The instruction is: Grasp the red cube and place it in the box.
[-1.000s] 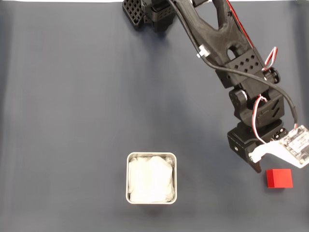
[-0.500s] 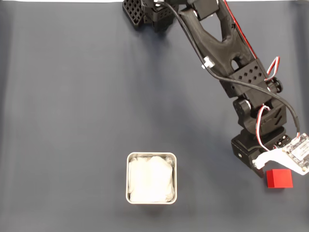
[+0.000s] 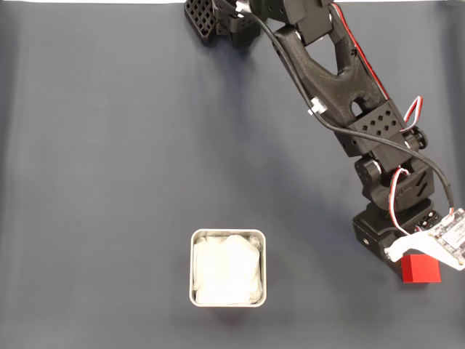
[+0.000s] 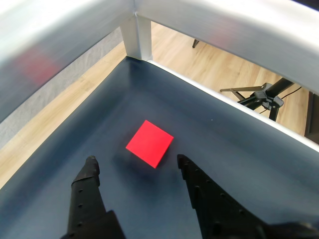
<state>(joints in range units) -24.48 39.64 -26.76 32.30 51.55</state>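
The gripper grabs the red cube [image 3: 421, 268] by its opposite sides next, to place it in the paper-lined box [image 3: 228, 269].
The red cube [image 3: 421, 268] lies on the dark mat at the lower right of the fixed view, partly under the arm's white camera mount. In the wrist view the red cube [image 4: 149, 143] rests just beyond the fingertips, in line with the gap between them. My gripper [image 4: 134, 159] is open, its two black fingers [image 4: 88, 175] spread wider than the cube and apart from it. In the fixed view the gripper's head [image 3: 392, 243] hangs right beside the cube's upper left. The box [image 3: 228, 268], a square metal tin with white paper lining, stands at the lower middle.
The arm's base [image 3: 218, 22] is at the top middle of the fixed view. The wrist view shows the mat's far edge with a metal frame post [image 4: 137, 37] some way behind the cube, and wooden floor beyond it.
The arm has reached further toward the lower right, bringing the gripper head closer to the red cube. Cube and box have not moved.
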